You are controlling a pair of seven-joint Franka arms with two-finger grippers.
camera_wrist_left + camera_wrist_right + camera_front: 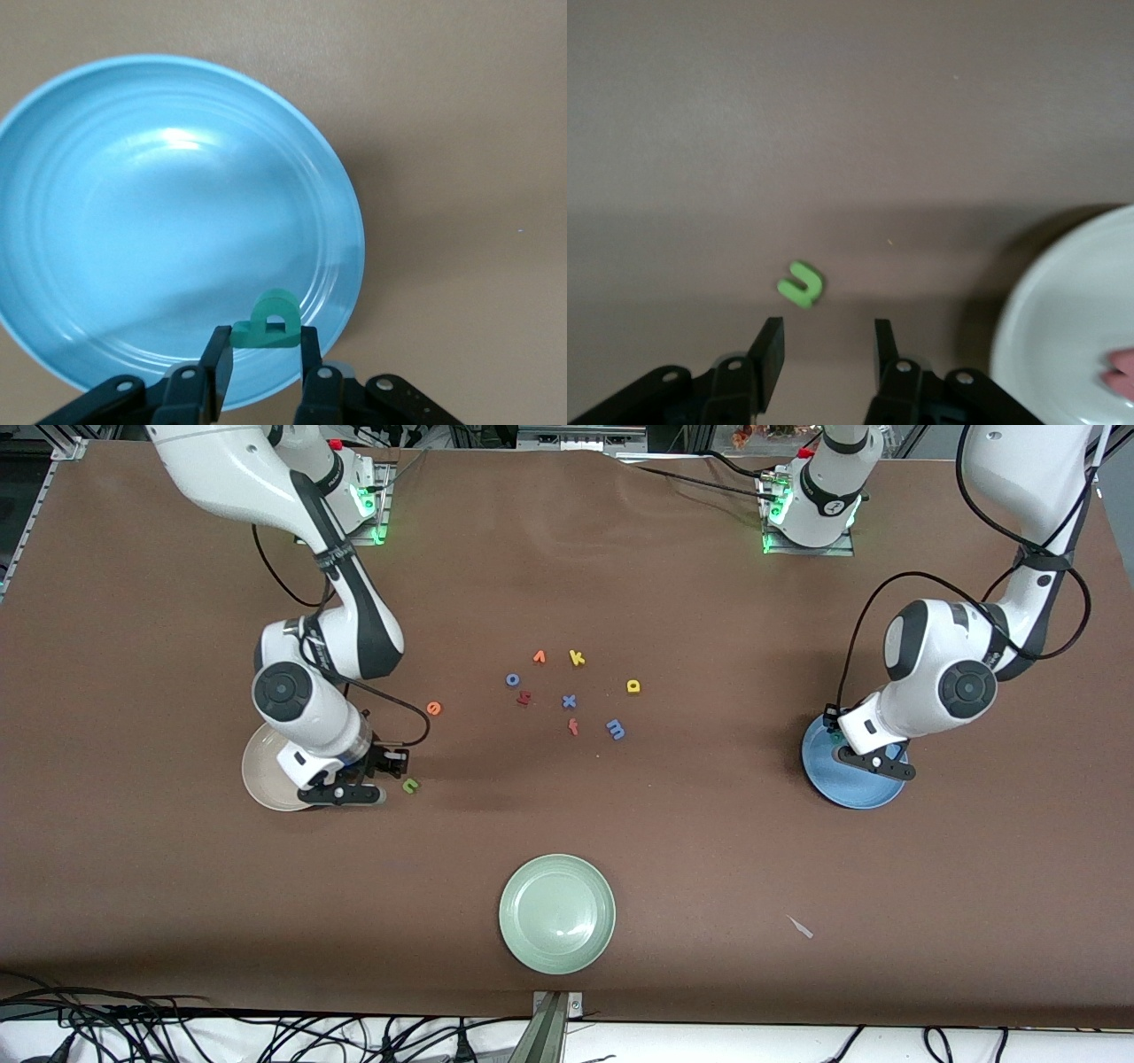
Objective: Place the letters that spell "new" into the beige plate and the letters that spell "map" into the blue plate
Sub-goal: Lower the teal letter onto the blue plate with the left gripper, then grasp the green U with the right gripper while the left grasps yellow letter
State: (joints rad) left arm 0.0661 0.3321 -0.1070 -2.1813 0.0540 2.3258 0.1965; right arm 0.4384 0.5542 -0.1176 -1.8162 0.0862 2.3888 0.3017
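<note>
The teal letter (275, 310) is in my left gripper, inside the rim of the blue plate (177, 221). It would lie in that plate, so I should open the gripper.
My left gripper (264, 336) is shut on the teal stemmed letter (270, 320) and hangs over the rim of the blue plate (177, 221) (852, 790). My right gripper (828, 329) (390, 762) is open with nothing between its fingers, just beside the beige plate (261, 772) (1063, 328). The green n (801, 285) (409, 785) lies on the table close to its fingertips. A pinkish-red w (1121, 372) lies in the beige plate. The orange e (433, 708), blue m (615, 729) and yellow rounded letter (633, 685) lie on the table.
In the middle of the table lie a yellow k (577, 658), an orange v-shaped letter (539, 657), a blue o (512, 679), a dark red letter (524, 699), a blue x (569, 701) and a red letter (573, 727). A pale green plate (556, 913) sits nearest the front camera.
</note>
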